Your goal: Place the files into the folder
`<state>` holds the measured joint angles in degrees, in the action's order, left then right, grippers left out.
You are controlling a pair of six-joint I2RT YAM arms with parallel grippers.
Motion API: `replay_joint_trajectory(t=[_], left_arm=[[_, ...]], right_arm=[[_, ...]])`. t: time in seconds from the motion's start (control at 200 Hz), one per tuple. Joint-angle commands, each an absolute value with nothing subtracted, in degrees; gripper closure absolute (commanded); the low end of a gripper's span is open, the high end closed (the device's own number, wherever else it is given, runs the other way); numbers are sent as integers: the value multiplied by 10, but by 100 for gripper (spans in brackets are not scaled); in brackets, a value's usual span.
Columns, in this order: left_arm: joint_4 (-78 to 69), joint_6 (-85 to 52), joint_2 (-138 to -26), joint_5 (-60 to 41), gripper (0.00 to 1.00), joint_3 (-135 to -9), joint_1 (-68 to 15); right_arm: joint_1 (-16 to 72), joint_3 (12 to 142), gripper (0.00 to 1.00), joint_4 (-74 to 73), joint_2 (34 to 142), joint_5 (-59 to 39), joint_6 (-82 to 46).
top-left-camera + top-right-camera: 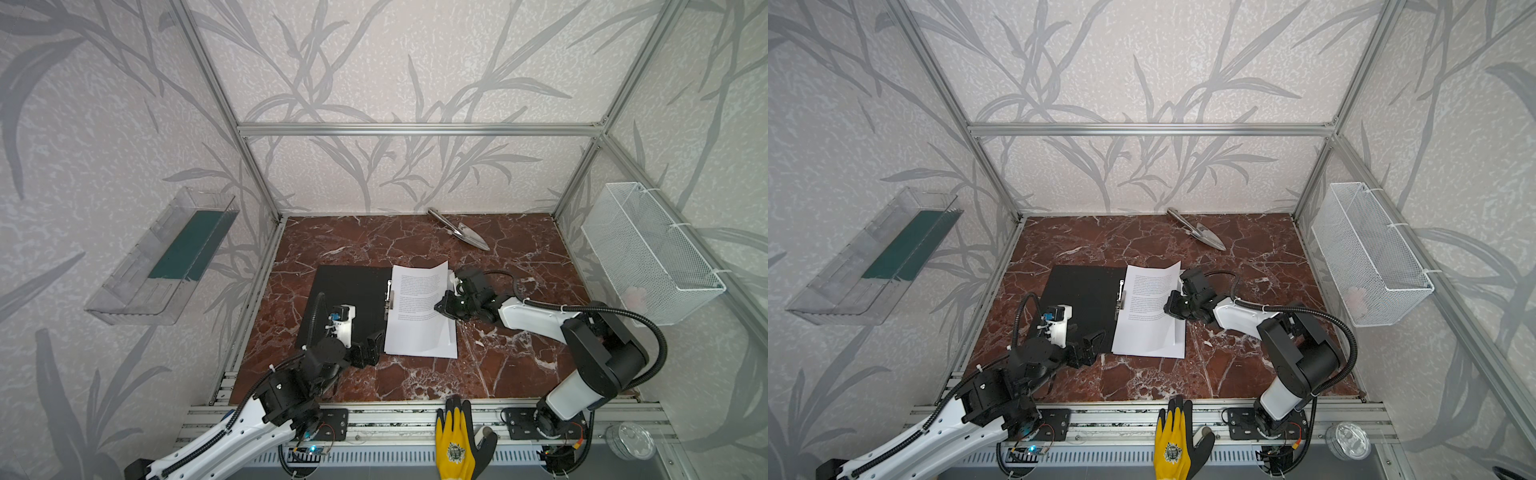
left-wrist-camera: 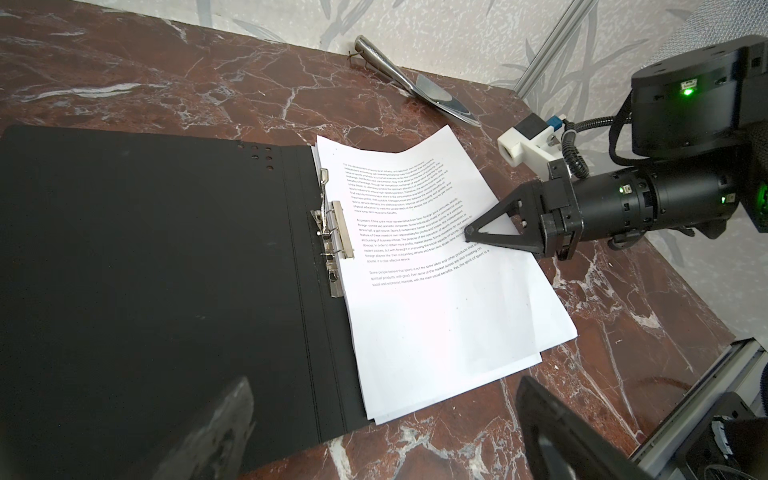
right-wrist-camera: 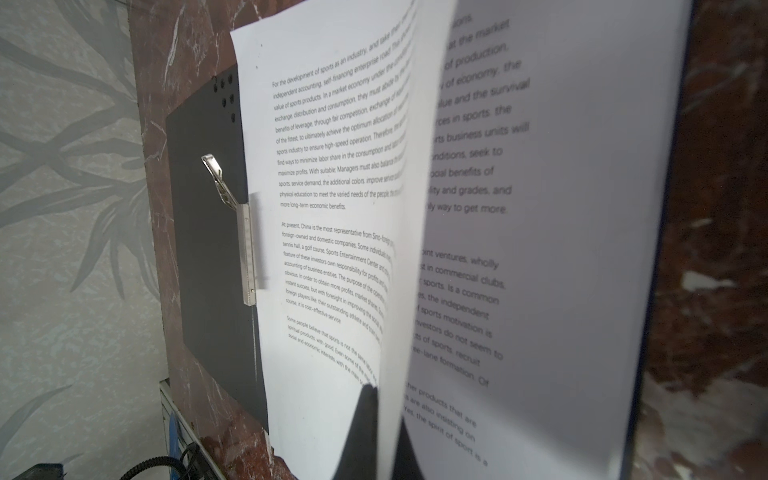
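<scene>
My right gripper can open now, because the top sheet (image 3: 332, 166) has its curled edge above the stack and would land on the stack.
The black folder (image 1: 345, 299) (image 1: 1079, 295) lies open on the marble table, its metal clip (image 1: 389, 297) (image 2: 332, 237) (image 3: 245, 249) at the spine. The files (image 1: 419, 332) (image 1: 1150, 336) (image 2: 436, 324), white printed sheets, are stacked on the folder's right half. My right gripper (image 1: 441, 307) (image 1: 1170, 309) (image 2: 469, 233) (image 3: 384, 399) is shut on the right edge of the top sheet (image 3: 332, 166), which curls up off the stack. My left gripper (image 1: 368, 347) (image 1: 1088, 349) (image 2: 384, 432) hovers open over the folder's near edge, holding nothing.
A metal trowel (image 1: 461, 235) (image 2: 415, 83) lies by the back wall. A yellow glove (image 1: 455, 444) rests on the front rail. A white wire basket (image 1: 652, 253) hangs on the right wall, and a clear tray (image 1: 137, 291) with a green panel hangs on the left.
</scene>
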<state>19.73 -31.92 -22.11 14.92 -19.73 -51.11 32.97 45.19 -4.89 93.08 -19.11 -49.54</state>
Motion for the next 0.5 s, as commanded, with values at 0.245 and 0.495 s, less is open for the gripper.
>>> replay_joint_trajectory(t=[0.245,0.495], left_arm=[[205,-322,-223,159,1,-191,-510],[203,-324,-222,156,1,-193,-510]], right_arm=[[332,457,94,-51,938,-195,-491],[332,461,73,-33,934,-185,-485]])
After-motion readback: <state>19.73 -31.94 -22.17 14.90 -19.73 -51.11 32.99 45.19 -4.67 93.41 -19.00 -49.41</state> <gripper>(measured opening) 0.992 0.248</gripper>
